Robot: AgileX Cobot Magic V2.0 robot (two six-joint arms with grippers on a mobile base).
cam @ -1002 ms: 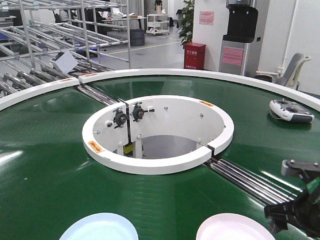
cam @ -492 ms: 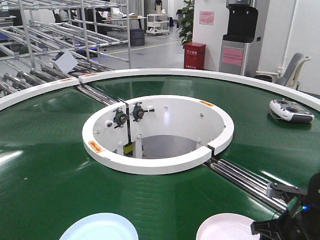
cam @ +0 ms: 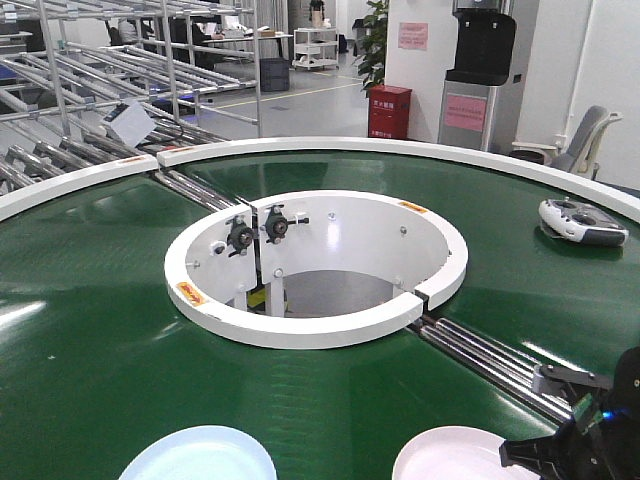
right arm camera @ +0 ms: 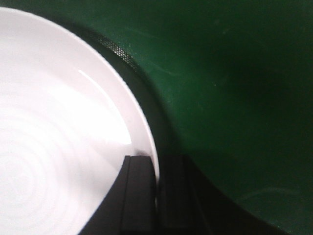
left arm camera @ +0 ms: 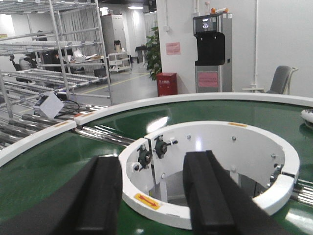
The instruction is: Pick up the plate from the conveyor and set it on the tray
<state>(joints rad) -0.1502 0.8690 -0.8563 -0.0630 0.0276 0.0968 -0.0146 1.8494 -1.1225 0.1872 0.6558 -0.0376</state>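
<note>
My left gripper should next take hold of the light blue plate (cam: 200,456) by its rim, and then it should move the plate from the conveyor onto the tray.
A pale pink plate (cam: 452,456) lies on the dark green conveyor (cam: 100,330) at the near right edge of the front view. My right gripper (cam: 540,455) sits at this plate's right rim. In the right wrist view the plate (right arm camera: 58,137) fills the left side, and the right gripper (right arm camera: 156,176) is shut on its rim, one finger over the plate and one outside it above the belt (right arm camera: 234,73). A light blue plate (cam: 200,456) lies at the near left. My left gripper (left arm camera: 154,196) hangs open above the belt (left arm camera: 44,156), holding nothing. The tray is out of view.
The white-walled round opening (cam: 315,330) sits mid-belt, with steel roller strips (cam: 490,360) running to its right. A grey and white handheld controller (cam: 582,222) rests on the belt at far right. Metal racks (cam: 90,60), a red box and a water dispenser stand beyond.
My right gripper came down from above the belt at the right to the pink plate's right rim, and has barely moved in the last half second. Both plates stay in place.
</note>
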